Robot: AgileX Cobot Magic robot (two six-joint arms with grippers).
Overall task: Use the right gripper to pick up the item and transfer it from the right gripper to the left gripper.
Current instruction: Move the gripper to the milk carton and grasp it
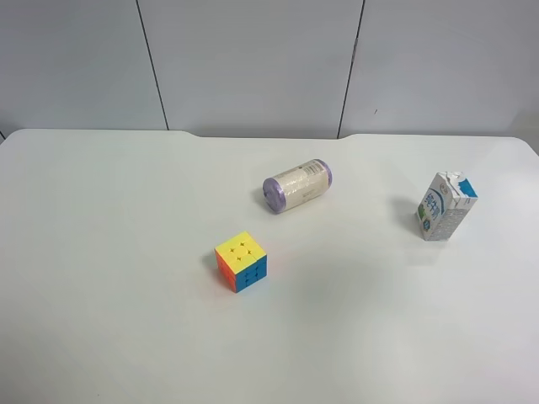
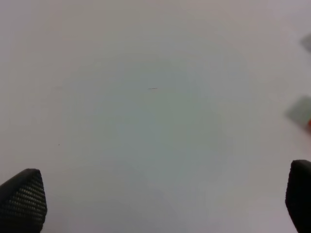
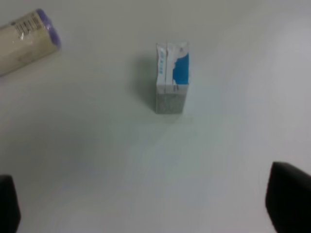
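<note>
My right gripper grips the carton by its top end (image 1: 450, 192) next, which leaves the milk carton's bottom end (image 1: 433, 227) free for my left gripper.
A small blue and white milk carton (image 1: 445, 206) stands upright on the white table (image 1: 101, 252) at the exterior high view's right. It also shows in the right wrist view (image 3: 171, 77), ahead of my right gripper (image 3: 150, 204), which is open, empty and apart from it. Only the two dark fingertips (image 3: 287, 196) show at the frame's edges. My left gripper (image 2: 155, 204) is open and empty over bare table. Neither arm shows in the exterior high view.
A cylinder with purple ends (image 1: 296, 185) lies on its side near the table's middle; its end shows in the right wrist view (image 3: 26, 41). A multicoloured puzzle cube (image 1: 241, 261) sits nearer the front. Grey wall panels stand behind the table.
</note>
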